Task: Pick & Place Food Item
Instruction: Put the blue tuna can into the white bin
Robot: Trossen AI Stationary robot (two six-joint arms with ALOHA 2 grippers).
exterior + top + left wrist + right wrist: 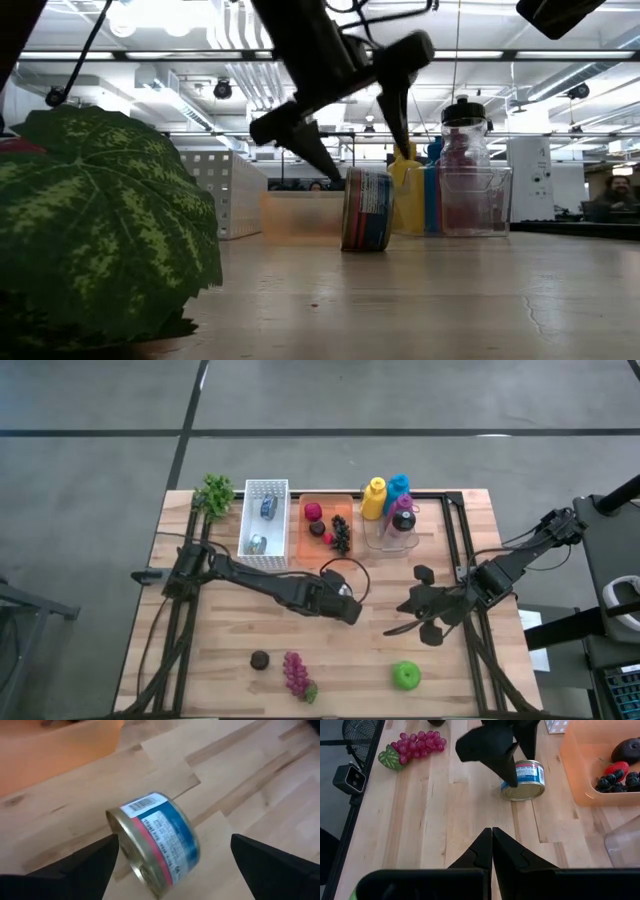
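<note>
The left gripper needs to grab the tin can by its rimmed ends next, to put it in the white basket (265, 520).
A small tin can (155, 837) with a blue, white and pink label lies on its curved side on the wooden table (230, 630), near the middle. It also shows in the low view (367, 210) and the right wrist view (524, 781). My left gripper (172, 865) hangs over it, open wide and slanting down. One finger (95, 862) stands on either side of the can, with a gap showing at each. In the high view the left gripper (345, 605) hides the can. My right gripper (492, 832) waits shut to the can's right (405, 607), above the table.
An orange bin (325, 510) with toy fruit, a white basket (265, 495) with cans and a clear tub (392, 540) of bottles stand along the far edge. Purple grapes (297, 675), a green apple (405, 676) and a dark round item (260, 660) lie near the front edge.
</note>
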